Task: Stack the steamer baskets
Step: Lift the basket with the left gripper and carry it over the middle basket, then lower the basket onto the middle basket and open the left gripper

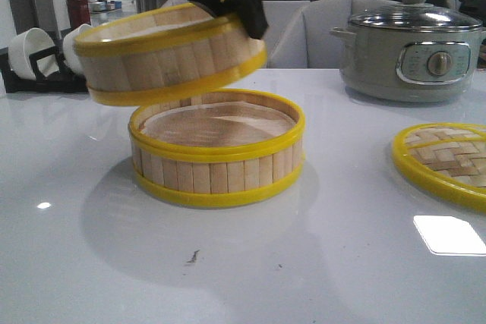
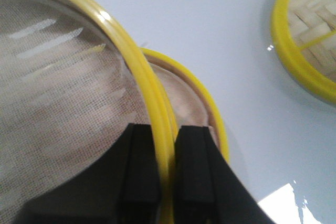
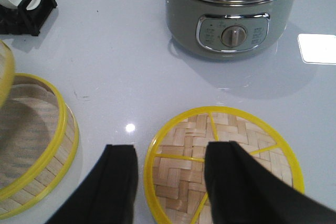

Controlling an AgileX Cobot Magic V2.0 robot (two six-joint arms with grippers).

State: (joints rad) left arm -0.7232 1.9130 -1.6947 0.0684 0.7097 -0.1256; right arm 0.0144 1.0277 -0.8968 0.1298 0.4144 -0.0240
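Observation:
The raised basket's yellow lower edge (image 1: pixel 178 90) hangs tilted above the lower basket's rim (image 1: pixel 292 123). I need to lower it onto that rim before my left gripper lets go.
One steamer basket (image 1: pixel 216 153) rests on the white table, seen too in the right wrist view (image 3: pixel 31 140). A second steamer basket (image 1: pixel 167 55) hangs tilted in the air just above it and a little to the left. My left gripper (image 2: pixel 167 132) is shut on the raised basket's yellow rim (image 2: pixel 157 129), one finger inside over the pale liner, the other outside; the lower basket (image 2: pixel 199 103) shows beneath. My right gripper (image 3: pixel 170 153) is open above the flat woven lid (image 3: pixel 226 166), holding nothing.
The woven lid (image 1: pixel 448 161) lies flat at the right. A grey electric pot (image 1: pixel 410 47) with glass lid stands at the back right. A black rack with white bowls (image 1: pixel 34 55) sits at the back left.

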